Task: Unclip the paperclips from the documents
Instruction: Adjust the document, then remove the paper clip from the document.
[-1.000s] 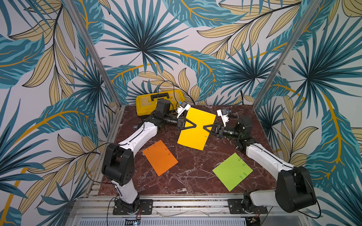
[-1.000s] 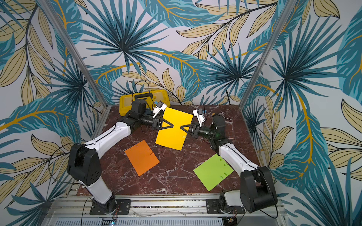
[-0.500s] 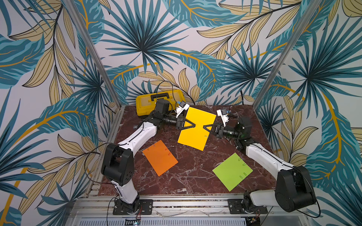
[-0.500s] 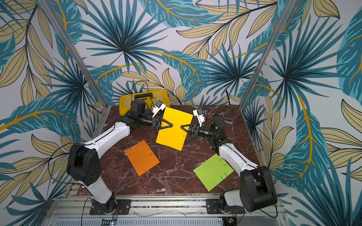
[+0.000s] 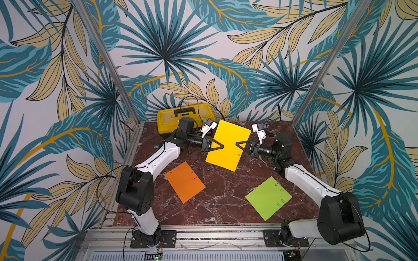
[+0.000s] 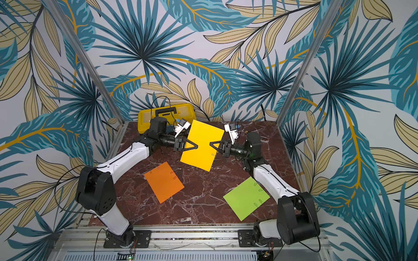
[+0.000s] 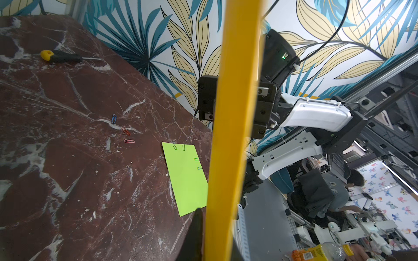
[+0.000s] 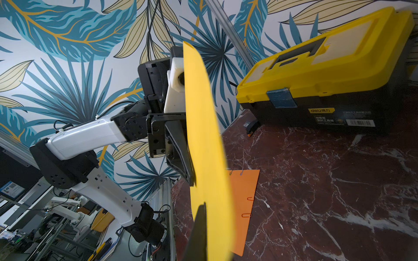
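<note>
My right gripper is shut above the paperclip on the yellow document, so next it should reopen, then lower to close on the paperclip.
The yellow document hangs tilted above the table's back half, held from both sides. My left gripper is shut on its left edge and my right gripper on its right edge. One paperclip sits on that right edge, just below the right fingers. The orange document and the green document lie flat, each with several clips on its edges.
A yellow-and-black toolbox stands at the back left, behind the left arm. Loose paperclips, one blue and two red, lie on the marble near the right arm. A yellow-handled screwdriver lies at the back right.
</note>
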Controlling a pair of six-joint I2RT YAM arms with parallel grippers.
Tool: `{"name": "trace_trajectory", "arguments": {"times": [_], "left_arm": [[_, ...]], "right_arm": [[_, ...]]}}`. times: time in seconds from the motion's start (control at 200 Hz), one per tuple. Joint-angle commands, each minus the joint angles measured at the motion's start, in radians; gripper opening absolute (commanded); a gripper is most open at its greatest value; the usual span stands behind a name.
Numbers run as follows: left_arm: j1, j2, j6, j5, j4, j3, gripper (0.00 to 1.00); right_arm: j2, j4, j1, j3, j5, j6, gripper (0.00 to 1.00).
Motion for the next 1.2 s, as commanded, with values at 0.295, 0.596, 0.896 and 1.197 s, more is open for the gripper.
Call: {"name": "trace_trajectory", "arguments": {"times": [0.295,0.596,0.896,1.197], "left_arm": [[0.006,-0.027,0.009,0.009,0.015,0.024,0.0],[0.017,-0.058,0.022,0.026,0.016,0.012,0.0],[0.021,-0.061,0.022,0.028,0.016,0.011,0.0],[0.021,-0.061,0.022,0.022,0.017,0.008,0.0]], "right_arm": [[-0.019,-0.202,-0.003,0.032,-0.004,-0.132,0.28],[0.0,-0.226,-0.006,0.014,-0.049,-0.148,0.45],[0.032,-0.126,-0.005,-0.033,-0.093,-0.078,0.46],[0.042,-0.081,-0.005,-0.036,-0.121,-0.042,0.43]]}}
